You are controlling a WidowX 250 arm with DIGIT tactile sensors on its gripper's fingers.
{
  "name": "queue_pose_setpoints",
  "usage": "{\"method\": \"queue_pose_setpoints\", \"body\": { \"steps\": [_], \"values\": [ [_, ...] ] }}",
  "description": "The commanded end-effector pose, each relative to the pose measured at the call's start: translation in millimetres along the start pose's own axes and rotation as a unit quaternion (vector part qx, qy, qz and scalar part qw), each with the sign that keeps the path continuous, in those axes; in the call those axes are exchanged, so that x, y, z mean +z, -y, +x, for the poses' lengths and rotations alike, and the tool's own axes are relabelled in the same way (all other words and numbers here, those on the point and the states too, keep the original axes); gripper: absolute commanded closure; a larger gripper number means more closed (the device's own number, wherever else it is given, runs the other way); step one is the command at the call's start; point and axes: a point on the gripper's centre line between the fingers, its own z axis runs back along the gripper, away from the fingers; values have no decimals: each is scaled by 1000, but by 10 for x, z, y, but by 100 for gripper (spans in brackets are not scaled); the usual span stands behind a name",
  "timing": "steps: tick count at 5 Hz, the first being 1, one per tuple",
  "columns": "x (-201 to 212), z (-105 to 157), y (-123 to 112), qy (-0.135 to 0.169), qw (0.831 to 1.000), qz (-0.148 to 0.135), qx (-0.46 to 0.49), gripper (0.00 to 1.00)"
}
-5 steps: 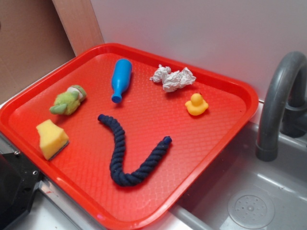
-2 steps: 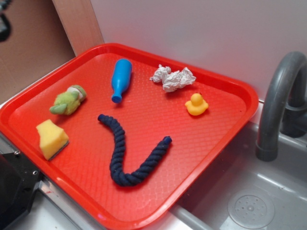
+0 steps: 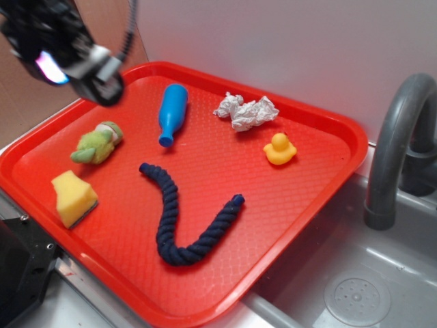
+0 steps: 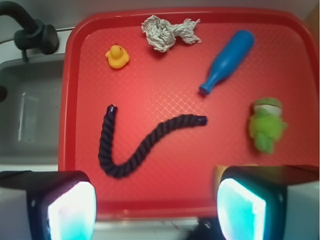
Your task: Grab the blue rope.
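I will grab the blue rope with my gripper next, by its twisted length (image 3: 217,229) behind the end with the cap (image 3: 237,199), so that I can pick it up.
The blue rope (image 3: 183,222) is dark navy and twisted. It lies in a J-shaped curve in the middle of the red tray (image 3: 328,178). It also shows in the wrist view (image 4: 135,147). My gripper (image 3: 72,58) is high at the top left of the exterior view, above the tray's far left corner and well away from the rope. In the wrist view my gripper (image 4: 157,210) has its jaws wide apart with nothing between them. The fingers (image 4: 70,207) frame the tray's near edge.
On the tray lie a light blue bottle (image 3: 172,113), crumpled white paper (image 3: 246,111), a yellow rubber duck (image 3: 280,149), a green plush toy (image 3: 99,142) and a yellow sponge (image 3: 74,198). A grey sink (image 3: 355,287) and a faucet (image 3: 396,150) are at the right.
My gripper has come into the exterior view at the top left; one second ago it was out of view. Nothing on the tray has moved.
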Motion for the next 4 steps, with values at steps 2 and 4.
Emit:
{"method": "queue_pose_setpoints", "body": {
  "steps": [2,4],
  "values": [
    [-843,60,386,19,1000,17,-18,0],
    [-1293,5,581,-2,999,-7,-39,0]
  ]
}}
